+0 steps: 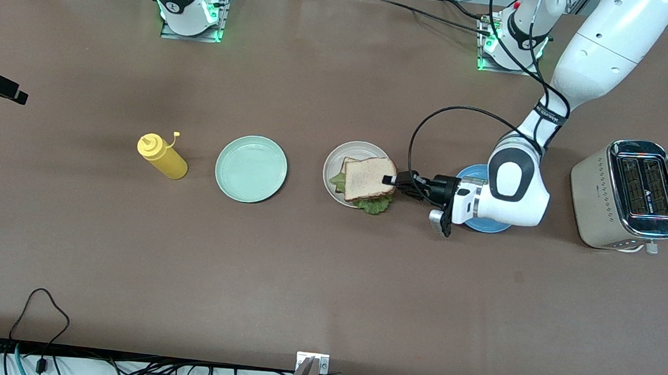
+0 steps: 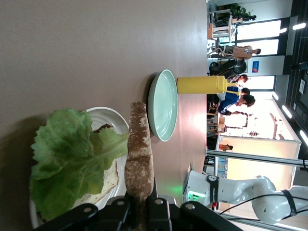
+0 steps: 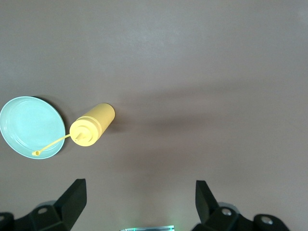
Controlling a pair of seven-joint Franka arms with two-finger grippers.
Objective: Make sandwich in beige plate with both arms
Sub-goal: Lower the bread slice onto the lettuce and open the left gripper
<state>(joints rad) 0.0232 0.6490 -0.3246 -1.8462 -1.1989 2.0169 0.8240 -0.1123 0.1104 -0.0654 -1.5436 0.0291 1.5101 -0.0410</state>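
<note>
The top bread slice is still above the lettuce leaf in the left wrist view, so the robot needs to bring it down onto the leaf before the left gripper releases it.
The beige plate (image 1: 336, 157) lies mid-table with a lower bread slice (image 2: 108, 180) and a ruffled green lettuce leaf (image 1: 376, 205) on it. My left gripper (image 1: 392, 179) is shut on one edge of the top bread slice (image 1: 368, 178) and holds it flat over the lettuce. In the left wrist view the slice (image 2: 139, 149) shows edge-on between the fingers, beside the lettuce (image 2: 67, 154) and the plate (image 2: 108, 115). I cannot tell whether the slice touches the leaf. My right gripper (image 3: 139, 185) is open and empty, high over bare table, partly in the front view.
A mint green plate (image 1: 251, 168) and a yellow squeeze bottle (image 1: 162, 157) stand toward the right arm's end. A blue plate (image 1: 491, 225) lies under the left arm's wrist. A silver toaster (image 1: 629, 195) stands at the left arm's end.
</note>
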